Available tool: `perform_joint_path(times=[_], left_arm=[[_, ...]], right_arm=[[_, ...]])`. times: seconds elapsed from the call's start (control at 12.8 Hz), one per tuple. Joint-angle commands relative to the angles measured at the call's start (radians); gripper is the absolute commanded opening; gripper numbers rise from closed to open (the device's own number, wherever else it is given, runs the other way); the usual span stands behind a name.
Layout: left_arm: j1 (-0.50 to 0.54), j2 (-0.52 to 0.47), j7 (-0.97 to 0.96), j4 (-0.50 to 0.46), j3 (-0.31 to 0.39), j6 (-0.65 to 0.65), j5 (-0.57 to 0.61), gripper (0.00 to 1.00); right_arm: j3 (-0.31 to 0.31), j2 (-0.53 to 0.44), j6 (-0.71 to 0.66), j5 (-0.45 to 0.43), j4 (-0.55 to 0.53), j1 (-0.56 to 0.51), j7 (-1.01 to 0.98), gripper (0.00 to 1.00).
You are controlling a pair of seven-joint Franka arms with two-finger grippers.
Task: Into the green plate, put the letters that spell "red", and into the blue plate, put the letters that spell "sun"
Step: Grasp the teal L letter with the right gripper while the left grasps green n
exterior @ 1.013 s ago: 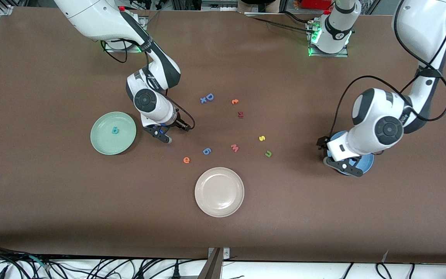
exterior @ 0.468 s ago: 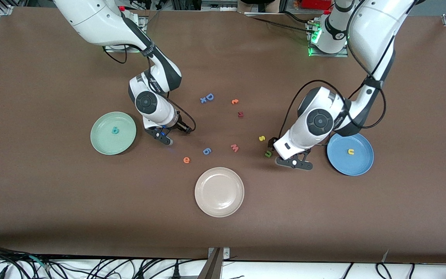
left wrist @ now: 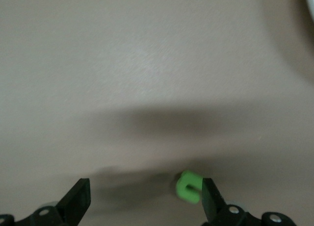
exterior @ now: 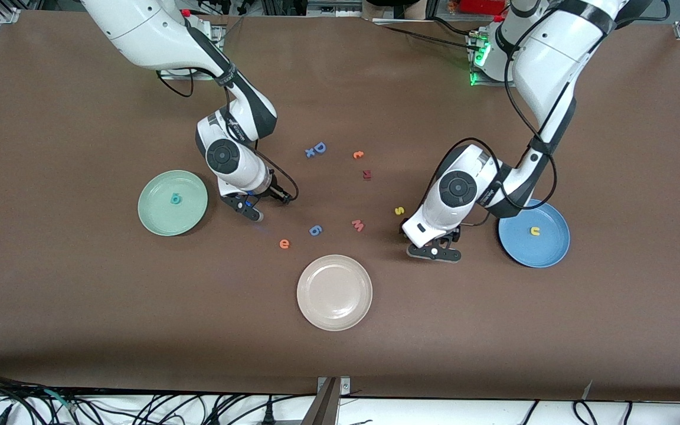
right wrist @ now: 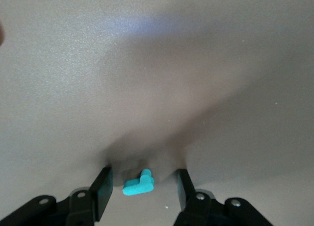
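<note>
My left gripper should next grab the green "n" by its curved top and leg tips, to spell "sun" in the blue plate.
My right gripper is low over the table beside the green plate, open, its fingers either side of the small teal "r" without touching it. A teal "d" lies in the green plate. My left gripper is down between the yellow "s" and the blue plate, open wide, with the green "n" close against one finger. A yellow "u" lies in the blue plate. The orange "e" lies on the table near the cream plate.
A cream-white plate sits nearest the front camera. A blue "6" and a pink "w" lie between the grippers. Farther off are a blue "D", an orange letter and a dark red one.
My left arm has swung from over the blue plate to the green "n", uncovering the yellow "u" in the plate. The right gripper has barely moved.
</note>
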Motion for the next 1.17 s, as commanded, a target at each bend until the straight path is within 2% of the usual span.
perform_joint_path(times=[0.0,0.23,0.47,0.62,0.7,0.78,0.86,0.94,1.01,1.09], left_arm=[[-0.024,0.046,-0.045,0.03,0.008,0.05,0.018,1.0],[-0.056,0.057,-0.083,0.022,0.01,0.05,0.027,1.0],[-0.062,0.051,-0.083,0.008,0.008,0.038,0.027,1.0],[-0.055,0.051,-0.073,0.007,0.008,0.036,0.029,0.99],[-0.053,0.051,-0.073,0.007,0.008,0.035,0.029,0.98],[-0.052,0.051,-0.073,0.004,0.008,0.035,0.029,0.92],[-0.05,0.047,-0.07,-0.003,0.008,0.033,0.029,0.8],[-0.047,0.046,-0.068,-0.004,0.008,0.029,0.029,0.62],[-0.047,0.044,-0.071,-0.004,0.008,0.015,0.029,0.49],[-0.046,0.043,-0.073,-0.004,0.008,0.012,0.029,0.38]], right_arm=[[0.001,0.016,0.012,0.01,0.0,0.007,0.014,0.57],[0.003,0.022,0.012,0.01,0.0,0.006,0.013,0.48],[0.003,0.029,0.013,0.012,0.0,0.007,0.015,0.47],[0.004,0.033,0.015,0.012,0.0,0.009,0.015,0.38],[0.004,0.036,0.015,0.012,0.0,0.009,0.015,0.38],[0.004,0.037,0.016,0.012,0.0,0.009,0.015,0.35],[0.004,0.037,0.02,0.012,0.0,0.009,0.015,0.31],[0.004,0.04,0.021,0.012,0.0,0.009,0.015,0.29],[0.004,0.04,0.021,0.012,0.0,0.009,0.015,0.28],[0.004,0.04,0.023,0.012,0.0,0.009,0.015,0.2]])
